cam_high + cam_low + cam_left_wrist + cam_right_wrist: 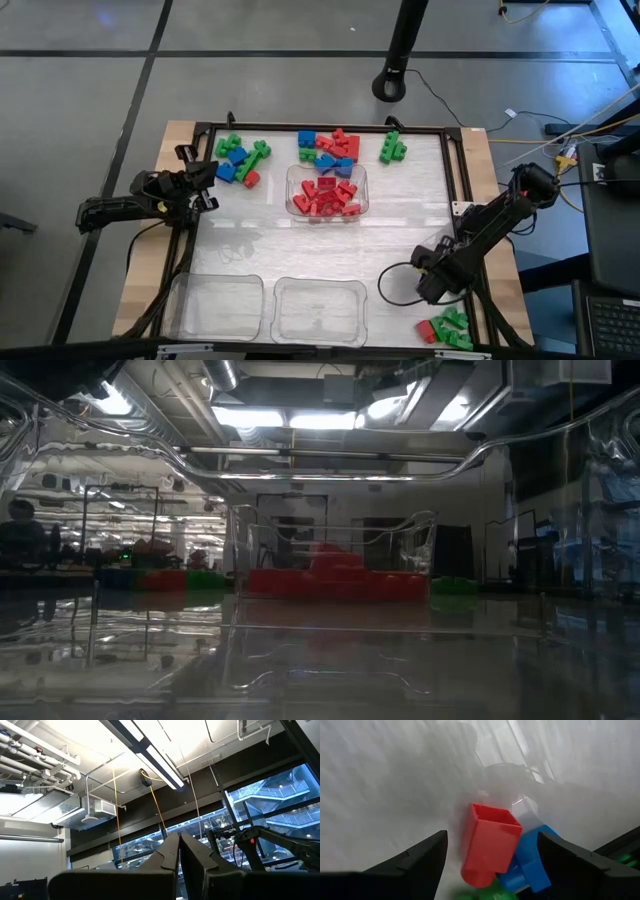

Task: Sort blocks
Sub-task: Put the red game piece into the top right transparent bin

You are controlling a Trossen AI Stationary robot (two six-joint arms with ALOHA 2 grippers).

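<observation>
My right gripper grabs the red block by its body [490,845] next, to sort it with the other red blocks.
My right gripper [492,839] points down over the table's near right corner [433,287], open. Below and between its fingers lies a red block [487,847] on its side, hollow end up, resting against a blue block [530,862]; a green one [477,895] shows at the picture's edge. The fingers stand apart from all of them. In the high view a small pile of green and red blocks [446,328] lies just nearer than that gripper. My left gripper [179,851] is shut and tilted up toward the ceiling, waiting at the table's left edge [203,186].
A clear tray [327,190] holding red blocks sits mid-table. Two clear trays [215,305] [318,310] stand at the near edge. Mixed blocks lie at the far left [240,162] and far middle [330,148], and green ones [392,148] at the far right. A black frame [462,170] borders the work surface.
</observation>
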